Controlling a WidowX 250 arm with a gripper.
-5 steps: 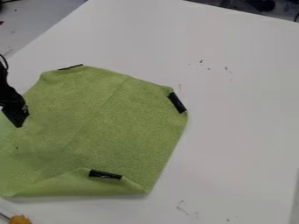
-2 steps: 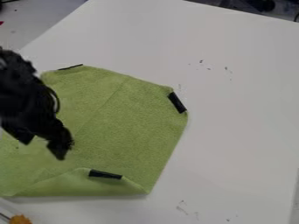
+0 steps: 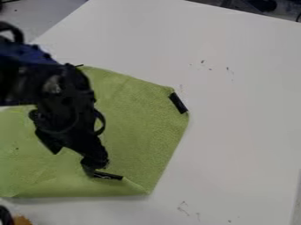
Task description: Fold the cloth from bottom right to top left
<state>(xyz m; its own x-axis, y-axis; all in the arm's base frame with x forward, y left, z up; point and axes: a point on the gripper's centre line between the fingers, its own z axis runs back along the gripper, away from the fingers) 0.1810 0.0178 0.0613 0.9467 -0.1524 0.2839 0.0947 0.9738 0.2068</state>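
Note:
I should grab the green cloth's turned-up edge with the black tab next, then fold the cloth over itself.
Coming in from the left, the black gripper (image 3: 71, 159) hangs over the lower left part of the green cloth (image 3: 141, 127), its two fingers apart. The right-hand fingertip is at the left end of a black tab (image 3: 110, 176) on the cloth's lower edge; whether they touch I cannot tell. That lower edge is turned up in a shallow flap (image 3: 76, 186). Another black tab (image 3: 178, 103) marks the right corner. The arm covers much of the cloth's upper left part.
The cloth lies on a white table (image 3: 241, 132) whose far edge runs along the top. An orange object (image 3: 22, 220) sits at the bottom left corner, beside a dark curved thing (image 3: 5, 215).
The arm has come in from the left edge, and the gripper has moved right and down across the cloth to the lower black tab. The cloth has kept its shape.

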